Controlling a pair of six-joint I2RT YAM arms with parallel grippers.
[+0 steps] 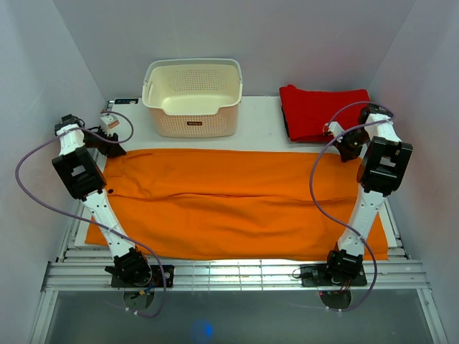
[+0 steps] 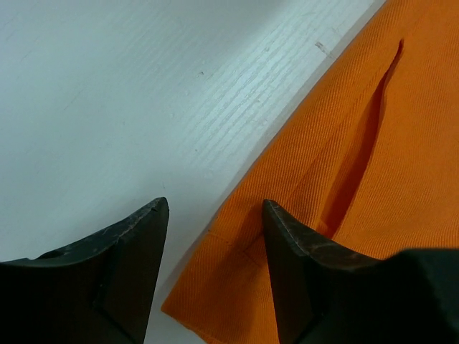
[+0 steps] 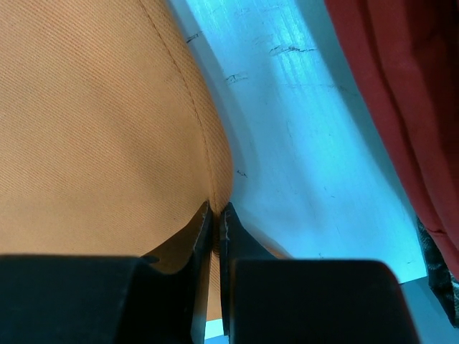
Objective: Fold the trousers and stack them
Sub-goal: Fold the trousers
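Observation:
The trousers' far edge needs to be folded over lengthwise, so next I will take hold of the trousers (image 1: 237,208) by the far corner (image 1: 120,155) beside the pocket slit with my left gripper.
The bright orange trousers (image 1: 237,208) lie spread flat across the table, nearly its full width, with a lengthwise crease. My left gripper (image 1: 107,147) is at their far left corner. In the left wrist view it (image 2: 214,215) is open, one finger over the white table, the other over the cloth (image 2: 373,165) by a pocket slit. My right gripper (image 1: 349,150) is at the far right edge. In the right wrist view it (image 3: 216,209) is shut on the hem of the trousers (image 3: 100,122).
A cream perforated basket (image 1: 192,97) stands at the back middle. A folded red cloth (image 1: 319,111) lies at the back right, also in the right wrist view (image 3: 409,86). A small device (image 1: 110,120) sits at the back left. White walls close three sides.

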